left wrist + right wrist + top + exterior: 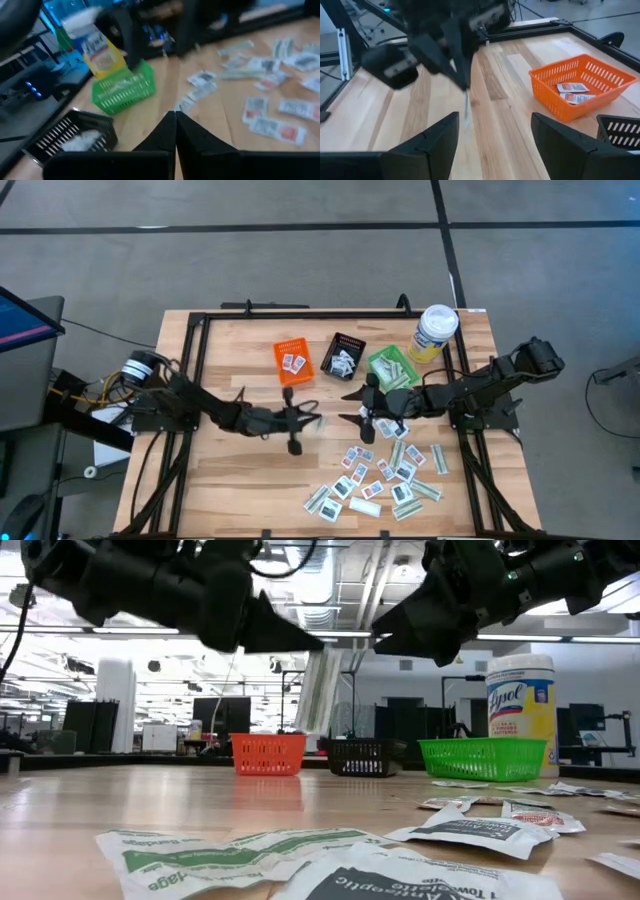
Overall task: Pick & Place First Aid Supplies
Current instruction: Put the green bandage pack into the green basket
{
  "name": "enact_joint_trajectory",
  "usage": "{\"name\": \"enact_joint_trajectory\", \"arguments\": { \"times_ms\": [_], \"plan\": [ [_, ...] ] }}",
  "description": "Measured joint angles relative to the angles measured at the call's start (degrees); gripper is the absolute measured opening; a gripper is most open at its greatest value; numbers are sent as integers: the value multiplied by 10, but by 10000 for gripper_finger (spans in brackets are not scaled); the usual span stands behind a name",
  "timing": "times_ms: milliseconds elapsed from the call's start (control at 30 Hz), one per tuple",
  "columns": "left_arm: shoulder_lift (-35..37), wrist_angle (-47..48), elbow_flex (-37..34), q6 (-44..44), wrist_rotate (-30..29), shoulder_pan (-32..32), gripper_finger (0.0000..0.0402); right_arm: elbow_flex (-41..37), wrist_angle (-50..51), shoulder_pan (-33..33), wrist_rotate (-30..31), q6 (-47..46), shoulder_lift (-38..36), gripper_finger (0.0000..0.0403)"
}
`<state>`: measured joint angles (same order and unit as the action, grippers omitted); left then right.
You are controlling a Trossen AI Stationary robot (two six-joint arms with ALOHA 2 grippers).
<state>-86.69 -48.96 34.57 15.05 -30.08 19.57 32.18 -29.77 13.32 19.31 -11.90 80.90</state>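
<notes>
My right gripper's fingers stop short of the narrow packet, so closing now would miss it. The gripper moves toward its hanging part (467, 112), before closing.
Many first aid supplies (385, 477), small flat paper packets, lie scattered on the wooden table near its front right; some show close up in the low view (450, 830). My left gripper (315, 416) hovers mid-table, shut on a long narrow pale packet (322, 690) that hangs beneath it. My right gripper (348, 406) faces it from the right, open and holding nothing. In the right wrist view the packet (467, 110) is a thin pale line seen edge-on. My left gripper pinches the narrow packet's upper end (466, 94) between its two fingertips. The fingers lie about level and point toward the table's right. The packet hangs down below them, slightly slanted, clear of the table.
At the back stand an orange bin (293, 360) holding two packets, a black bin (345, 355) and a green bin (393, 367), with a yellow canister (435, 332) at the far right. A black frame (200, 320) runs along the table's edges. Bare wood lies at the front left.
</notes>
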Motion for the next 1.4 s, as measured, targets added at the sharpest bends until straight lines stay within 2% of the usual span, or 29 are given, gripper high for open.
{"name": "enact_joint_trajectory", "arguments": {
  "times_ms": [200, 367, 800, 967, 1267, 1400],
  "plan": [
    [40, -7, 0, 2, 1, -25, 3, 0, -7, -12, 0, -5, 0, 240],
    [40, -33, 0, 2, 1, -35, 5, 0, -33, -20, -33, -44, 0, 240],
    [40, -113, 0, 1, 15, -36, 3, 0, -67, -22, -45, -47, 0, 240],
    [37, -117, 14, -1, 18, -36, 3, 0, -78, -22, -46, -47, 0, 240],
    [-19, -118, 47, 1, 19, -36, 4, 58, -104, -23, -45, -38, 85, 239],
    [-22, -116, 47, 1, 15, -33, 3, 85, -85, -21, -47, -3, 110, 218]
  ]
}}
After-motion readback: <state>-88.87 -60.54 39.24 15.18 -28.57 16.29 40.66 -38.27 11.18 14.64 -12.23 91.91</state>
